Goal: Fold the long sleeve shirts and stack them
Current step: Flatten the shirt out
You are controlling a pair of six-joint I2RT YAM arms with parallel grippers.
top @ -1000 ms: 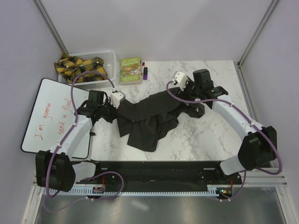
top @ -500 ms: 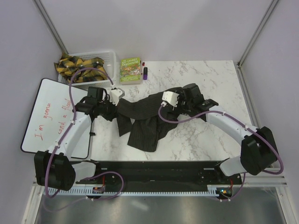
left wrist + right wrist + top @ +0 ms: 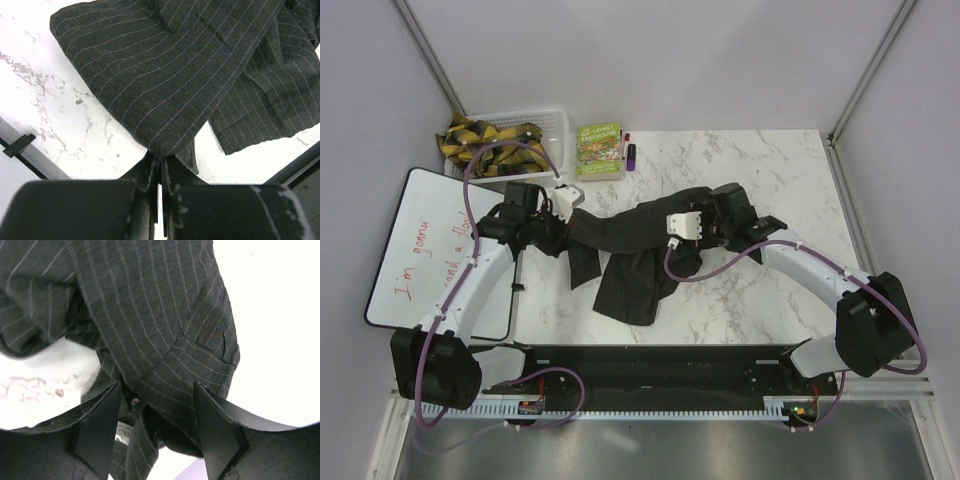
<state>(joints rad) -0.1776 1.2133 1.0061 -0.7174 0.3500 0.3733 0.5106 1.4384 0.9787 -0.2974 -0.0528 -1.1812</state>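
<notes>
My right gripper pinches the shirt's edge (image 3: 692, 246) (image 3: 162, 404) by the seam where the stripes change direction next, at the shirt's end opposite my left gripper, to spread the shirt for folding.
One long sleeve shirt (image 3: 632, 262), dark charcoal with fine pale stripes, lies crumpled in the middle of the marble table (image 3: 770, 160). My left gripper (image 3: 563, 232) is shut on a folded edge at the shirt's left end; the left wrist view shows the cloth (image 3: 165, 75) pinched at the jaw tips (image 3: 160, 159). My right gripper (image 3: 705, 232) sits over the shirt's right end. In the right wrist view its jaws (image 3: 157, 412) stand open, with a stitched hem of the shirt (image 3: 145, 315) lying between the fingers (image 3: 102, 425), unpinched.
A whiteboard (image 3: 425, 250) with red writing lies at the left under the left arm. At the back left stand a white basket (image 3: 555, 135) holding yellow-and-black cloth, a green book (image 3: 599, 148) and markers (image 3: 628, 152). A black rail (image 3: 650, 365) runs along the near edge.
My right gripper has swung left from the table's back right and down onto the shirt's right end. The left gripper has pulled its held edge slightly left.
</notes>
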